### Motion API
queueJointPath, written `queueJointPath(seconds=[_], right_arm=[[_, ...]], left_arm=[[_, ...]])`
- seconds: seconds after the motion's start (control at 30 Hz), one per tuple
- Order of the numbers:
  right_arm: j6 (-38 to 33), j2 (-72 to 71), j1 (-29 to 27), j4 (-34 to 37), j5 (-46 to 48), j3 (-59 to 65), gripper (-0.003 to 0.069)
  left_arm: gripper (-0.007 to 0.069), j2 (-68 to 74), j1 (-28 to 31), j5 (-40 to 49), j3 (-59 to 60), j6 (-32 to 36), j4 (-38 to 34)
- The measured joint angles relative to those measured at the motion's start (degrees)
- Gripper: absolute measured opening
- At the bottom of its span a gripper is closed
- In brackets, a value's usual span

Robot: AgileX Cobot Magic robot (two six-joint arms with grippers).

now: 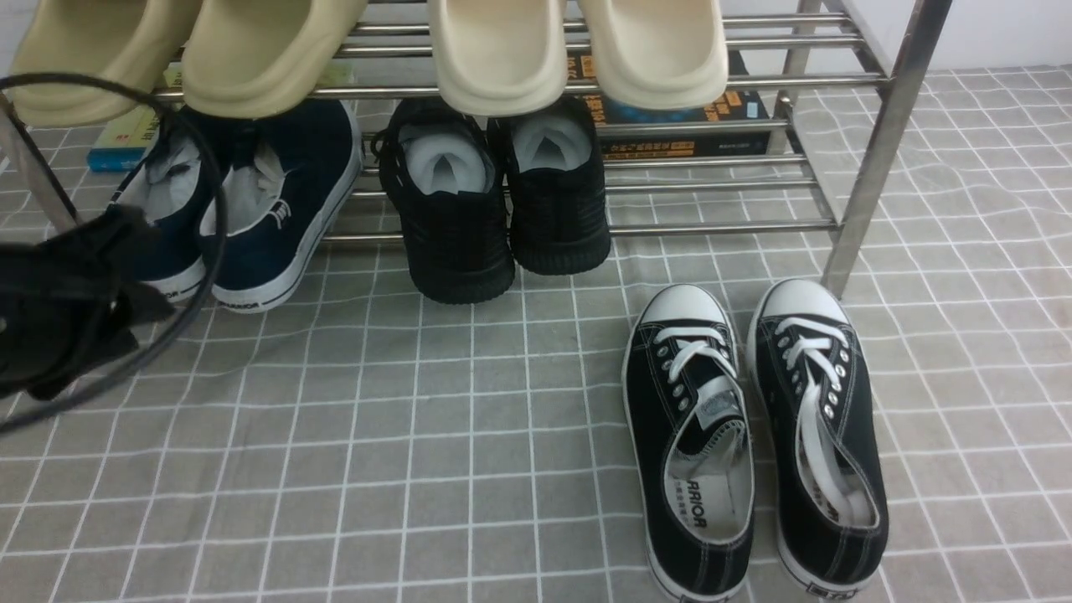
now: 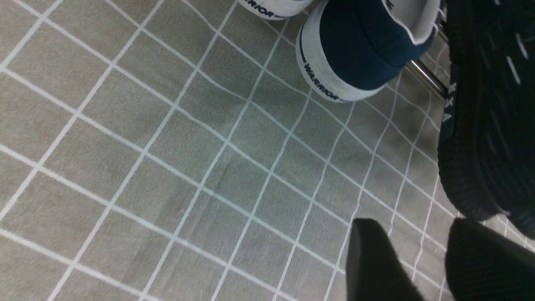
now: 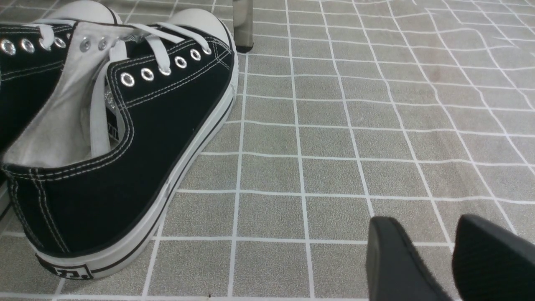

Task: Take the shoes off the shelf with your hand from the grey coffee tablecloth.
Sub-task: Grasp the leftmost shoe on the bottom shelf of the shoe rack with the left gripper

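The navy shoe has its toe tucked in under the shelf's slipper-laden upper level (image 1: pixel 175 95), and I will next grab it with my left gripper by its jutting heel (image 1: pixel 169 263).
The navy shoes (image 1: pixel 276 201) rest toe-in on the lower tier of the steel shelf (image 1: pixel 712 226), their white heels down on the grey coffee tablecloth (image 1: pixel 419 419). My left gripper (image 1: pixel 146 272), the black hand with a looping cable, hovers just in front of the left shoe's heel. In the left wrist view the left gripper (image 2: pixel 413 228) is open with only cloth between its fingers, and one navy heel (image 2: pixel 359 46) lies a short way ahead. The right gripper (image 3: pixel 424 221) is open over bare cloth and out of the front view.
Black knit sneakers (image 1: pixel 494 209) sit on the lower tier beside the navy pair. Black white-laced sneakers (image 1: pixel 754 435) stand on the cloth at front right, near a shelf leg (image 1: pixel 871 167). Cream slippers (image 1: pixel 502 50) fill the top tier. Books (image 1: pixel 687 126) lie behind.
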Motion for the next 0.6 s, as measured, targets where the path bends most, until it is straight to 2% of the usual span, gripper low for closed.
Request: queueJointPath(seconds=[0.07,0.17,0.3,0.43,0.6], right_arm=[[0.0,0.0,0.0,0.0,0.0,0.0,0.0239],[0.0,0.0,0.0,0.0,0.0,0.0,0.0239],[0.0,0.0,0.0,0.0,0.0,0.0,0.0239],[0.0,0.0,0.0,0.0,0.0,0.0,0.0239],[0.0,0.0,0.0,0.0,0.0,0.0,0.0239]], left_arm=[[0.0414,5.09,0.0,-0.13,-3.77,-2.5,0.4],[0.0515,10.35,0.0,-4.3,-6.43,-6.84,0.87],[0.0549,12.71,0.0,-9.17,-6.76,-11.28,0.47],[0.0555,14.76,0.0,-13.7,-6.76,-16.03,-0.24],[0.0555,18.07,0.0,-16.13,-6.82,-18.77,-1.66]])
